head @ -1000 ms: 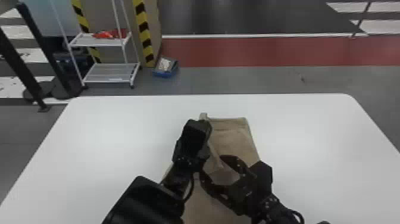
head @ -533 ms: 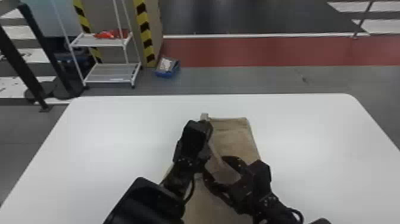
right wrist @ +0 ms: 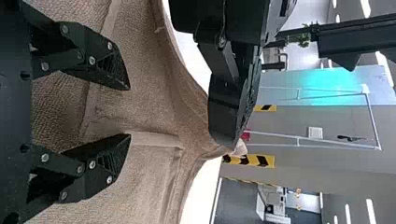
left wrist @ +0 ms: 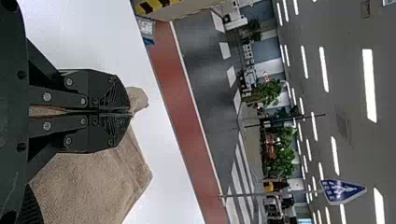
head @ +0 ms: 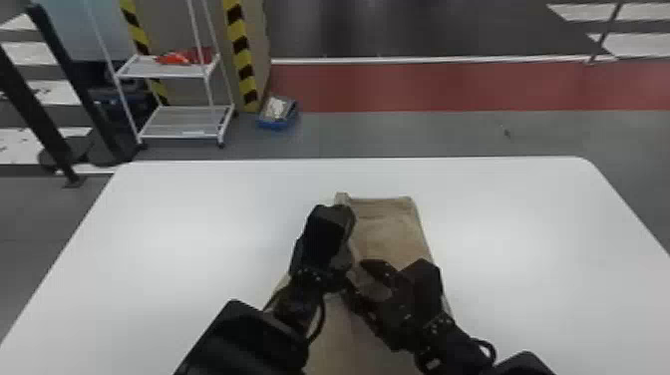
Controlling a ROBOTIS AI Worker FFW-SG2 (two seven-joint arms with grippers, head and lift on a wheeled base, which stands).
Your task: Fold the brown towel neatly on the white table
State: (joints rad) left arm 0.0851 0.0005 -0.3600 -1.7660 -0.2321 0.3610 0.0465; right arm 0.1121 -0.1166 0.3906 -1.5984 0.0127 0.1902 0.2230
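Next, my right gripper grabs that raised edge, since a fold edge stands up from the towel while my left gripper holds the cloth beside it.
The brown towel lies as a long strip on the white table, running from mid-table toward the near edge. My left gripper is over its far left corner. In the left wrist view my left gripper is shut on the towel, a small tuft sticking out past the fingertips. My right gripper stands over the middle of the strip, fingers apart. In the right wrist view, my right gripper is open in front of the towel, a raised fold edge between its fingertips.
Bare tabletop surrounds the towel on the left, right and far sides. Both arms are close together over the towel. Beyond the table stand a white shelf rack and a blue box on the floor.
Both grippers have stayed nearly in place; the right one has shifted only slightly. The left grip on the towel corner looks unchanged.
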